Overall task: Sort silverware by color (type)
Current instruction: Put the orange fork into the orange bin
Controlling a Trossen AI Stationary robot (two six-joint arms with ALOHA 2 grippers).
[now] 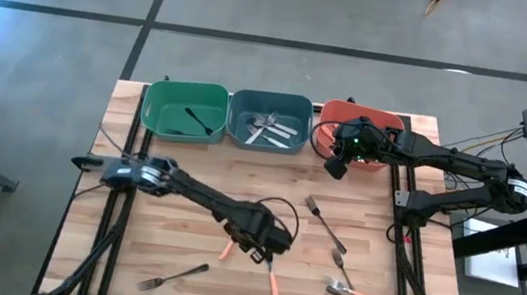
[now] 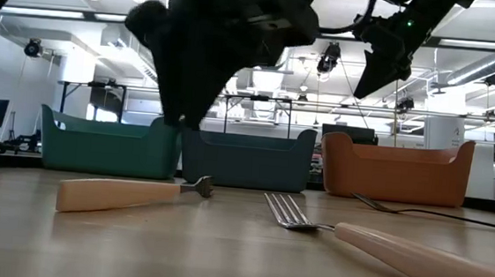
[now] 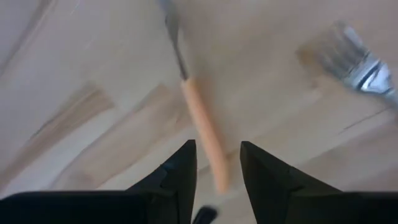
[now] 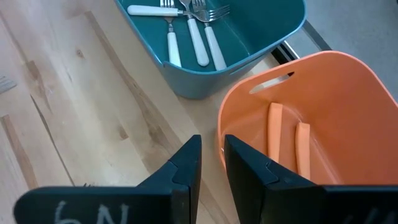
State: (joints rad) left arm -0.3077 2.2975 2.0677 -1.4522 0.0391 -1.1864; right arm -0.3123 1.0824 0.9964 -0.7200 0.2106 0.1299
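My left gripper grabs the fork by its orange handle (image 1: pixel 227 250) next, to sort the fork into the orange bin (image 1: pixel 360 114).
Two orange-handled forks (image 1: pixel 227 251) (image 1: pixel 274 288) lie flat on the table beside my left gripper (image 1: pixel 264 248). In the left wrist view my left gripper (image 3: pixel 217 165) is open and hovers over one orange handle (image 3: pixel 204 130), a finger on either side, touching nothing. My right gripper (image 1: pixel 337 163) hangs over the orange bin's near left rim (image 4: pixel 249 99). It (image 4: pixel 212 163) is open by a narrow gap, with nothing in it. Two orange handles (image 4: pixel 275 134) lie in that bin. White-handled forks (image 4: pixel 198 43) lie in the blue bin (image 1: pixel 269 121), and a black utensil (image 1: pixel 199 120) in the green bin (image 1: pixel 184 111).
A black fork (image 1: pixel 172 277) lies near the table's near left edge. Another black fork (image 1: pixel 325 224) lies right of centre, and a pile of forks (image 1: pixel 351 294) sits near the near right corner. The three bins stand in a row along the far edge.
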